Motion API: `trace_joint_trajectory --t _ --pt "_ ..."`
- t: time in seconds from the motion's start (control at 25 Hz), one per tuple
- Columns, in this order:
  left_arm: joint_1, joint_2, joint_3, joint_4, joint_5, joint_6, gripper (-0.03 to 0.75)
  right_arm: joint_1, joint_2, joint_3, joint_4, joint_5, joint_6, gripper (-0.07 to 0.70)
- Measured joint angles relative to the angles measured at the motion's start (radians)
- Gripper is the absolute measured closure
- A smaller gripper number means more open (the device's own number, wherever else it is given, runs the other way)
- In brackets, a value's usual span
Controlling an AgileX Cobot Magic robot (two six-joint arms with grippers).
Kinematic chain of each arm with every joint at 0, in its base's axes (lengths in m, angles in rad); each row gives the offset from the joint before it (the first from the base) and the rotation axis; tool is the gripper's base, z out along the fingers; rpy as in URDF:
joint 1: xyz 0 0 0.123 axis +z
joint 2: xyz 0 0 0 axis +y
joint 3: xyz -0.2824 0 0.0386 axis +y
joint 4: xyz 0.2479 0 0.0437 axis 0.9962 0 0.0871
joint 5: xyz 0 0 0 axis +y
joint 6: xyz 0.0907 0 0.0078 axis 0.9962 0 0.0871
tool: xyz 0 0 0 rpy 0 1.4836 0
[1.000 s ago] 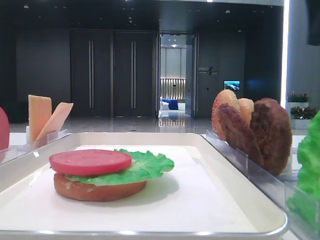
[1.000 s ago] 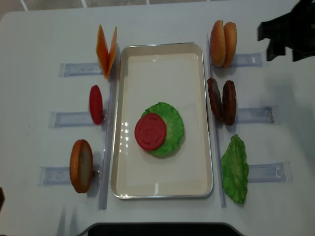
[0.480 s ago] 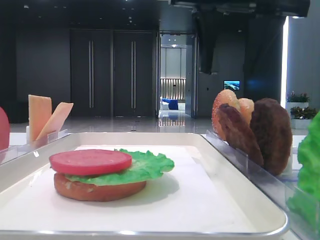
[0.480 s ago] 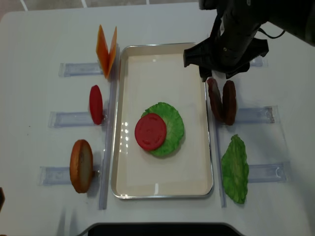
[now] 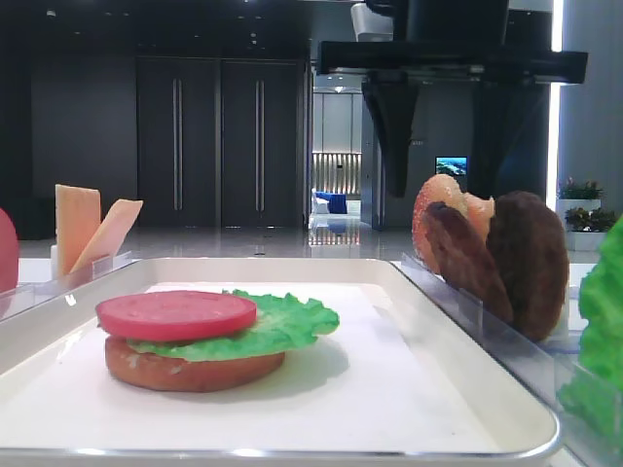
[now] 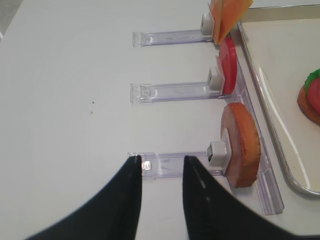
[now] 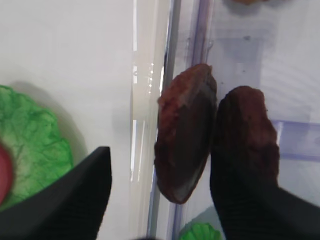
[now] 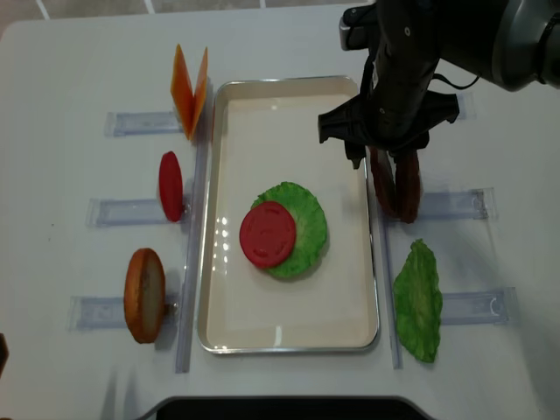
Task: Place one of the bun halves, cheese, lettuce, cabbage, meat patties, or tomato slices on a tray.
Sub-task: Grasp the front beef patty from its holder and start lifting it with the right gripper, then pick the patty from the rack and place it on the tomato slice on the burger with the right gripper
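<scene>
My right gripper pinches the meat patty by the flat sides at its upper edge (image 8: 382, 182) next, since the patty stands on edge in the clear holder (image 8: 455, 206).
Two dark meat patties (image 8: 407, 185) stand on edge in a clear holder right of the white tray (image 8: 289, 80). My right gripper (image 7: 160, 200) hangs open just above them, its fingers (image 7: 65, 200) straddling the left patty (image 7: 185, 132) without touching; the other patty (image 7: 245, 120) sits partly behind the right finger. From the low view the right gripper (image 5: 448, 185) hovers over the patties (image 5: 526, 263). On the tray lies a bun half (image 5: 185, 372) topped with lettuce (image 8: 308, 223) and a tomato slice (image 8: 267, 234). My left gripper (image 6: 160, 167) is open over bare table.
Left of the tray, clear holders carry cheese (image 8: 190, 87), a tomato slice (image 8: 171, 185) and a bun half (image 8: 144, 295). A lettuce leaf (image 8: 418, 302) stands right of the tray, below the patties. Two buns (image 5: 443, 199) stand behind the patties.
The right arm swung in from the back right corner, then shifted down to hang over the patties, jaws still open. Nothing on the table moved.
</scene>
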Motion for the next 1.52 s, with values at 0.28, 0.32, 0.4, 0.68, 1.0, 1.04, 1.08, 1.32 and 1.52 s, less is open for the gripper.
trace_joint_trajectory --t 0.28,0.32,0.4,0.68,1.0,1.04,1.08,1.32,1.52 --pt "0.0 0.0 0.0 0.0 0.0 0.0 0.496 0.0 0.063 0.0 -0.003 -0.015 0.0 0.222" --pt "0.0 0.0 0.0 0.0 0.0 0.0 0.496 0.0 0.073 0.0 -0.01 -0.015 0.0 0.233" --pt "0.0 0.0 0.0 0.0 0.0 0.0 0.496 0.0 0.085 0.0 -0.039 -0.013 0.006 0.293" --pt "0.0 0.0 0.0 0.0 0.0 0.0 0.496 0.004 0.084 -0.036 -0.107 0.097 0.021 0.54" --pt "0.0 0.0 0.0 0.0 0.0 0.0 0.496 0.057 0.013 -0.179 -0.028 0.147 0.017 0.54" --pt "0.0 0.0 0.0 0.0 0.0 0.0 0.496 0.065 0.011 -0.191 -0.013 0.147 0.013 0.54" --pt "0.0 0.0 0.0 0.0 0.0 0.0 0.496 0.074 0.011 -0.197 0.007 0.147 0.009 0.54" --pt "0.0 0.0 0.0 0.0 0.0 0.0 0.496 0.109 0.013 -0.199 0.269 0.084 -0.157 0.54" --pt "0.0 0.0 0.0 0.0 0.0 0.0 0.496 0.113 0.018 -0.199 0.453 -0.026 -0.31 0.54"
